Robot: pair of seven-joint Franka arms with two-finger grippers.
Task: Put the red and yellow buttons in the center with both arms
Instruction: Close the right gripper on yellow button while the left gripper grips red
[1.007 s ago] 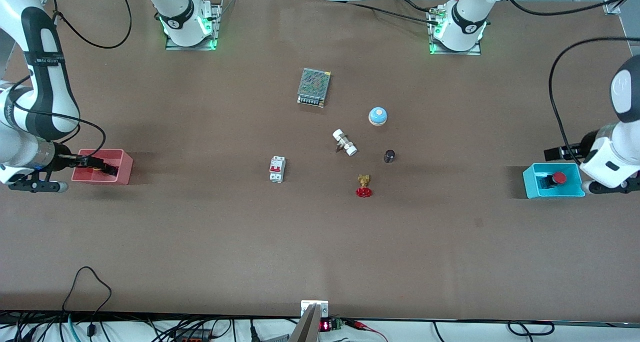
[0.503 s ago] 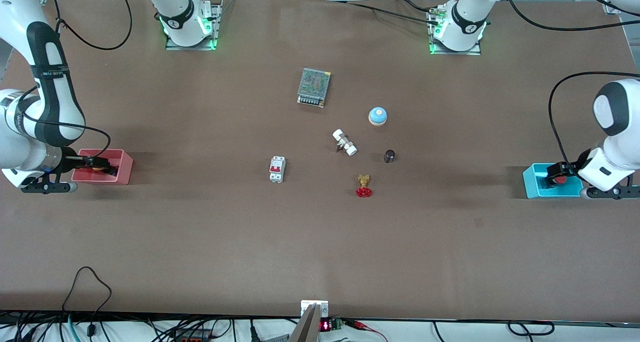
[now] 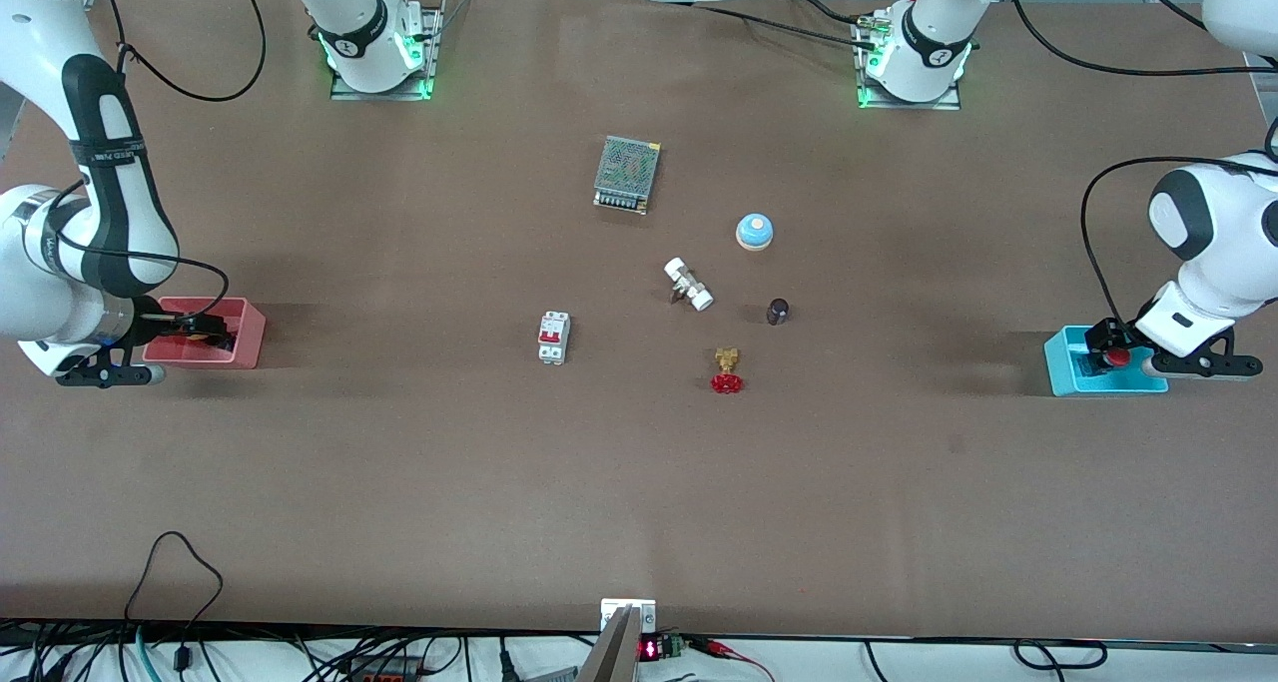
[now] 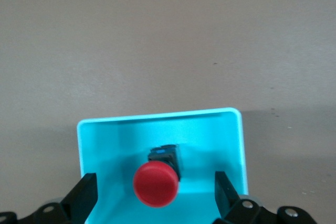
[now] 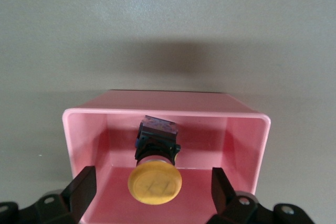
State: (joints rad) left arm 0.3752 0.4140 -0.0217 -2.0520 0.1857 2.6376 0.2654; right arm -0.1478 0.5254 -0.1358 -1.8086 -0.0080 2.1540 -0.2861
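Note:
To bring the yellow button point(image 5: 155, 182) from the pink bin to the center, my right gripper will next grab the button by its black body point(image 5: 157, 147).
The red button point(image 4: 155, 184) lies in a cyan bin point(image 4: 157, 119) at the left arm's end of the table. My left gripper point(image 4: 156, 191) is open, with its fingers point(image 4: 84, 193) on either side of the red cap, not touching it. In the front view the left gripper point(image 3: 1104, 346) is down at the cyan bin point(image 3: 1066, 374). The yellow button point(image 5: 155, 182) lies in a pink bin point(image 5: 163, 111) at the right arm's end. My right gripper point(image 5: 152, 192) is open around its cap, and also shows in the front view point(image 3: 198, 335) at the pink bin point(image 3: 245, 338).
In the middle of the table lie a metal power supply point(image 3: 627, 174), a blue-domed bell point(image 3: 755, 232), a white fitting point(image 3: 688, 284), a dark knob point(image 3: 778, 311), a red handwheel valve point(image 3: 727, 374) and a circuit breaker point(image 3: 554, 338).
My left gripper has come down over the cyan bin and now straddles the red button. My right arm has shifted slightly, with its gripper staying in the pink bin.

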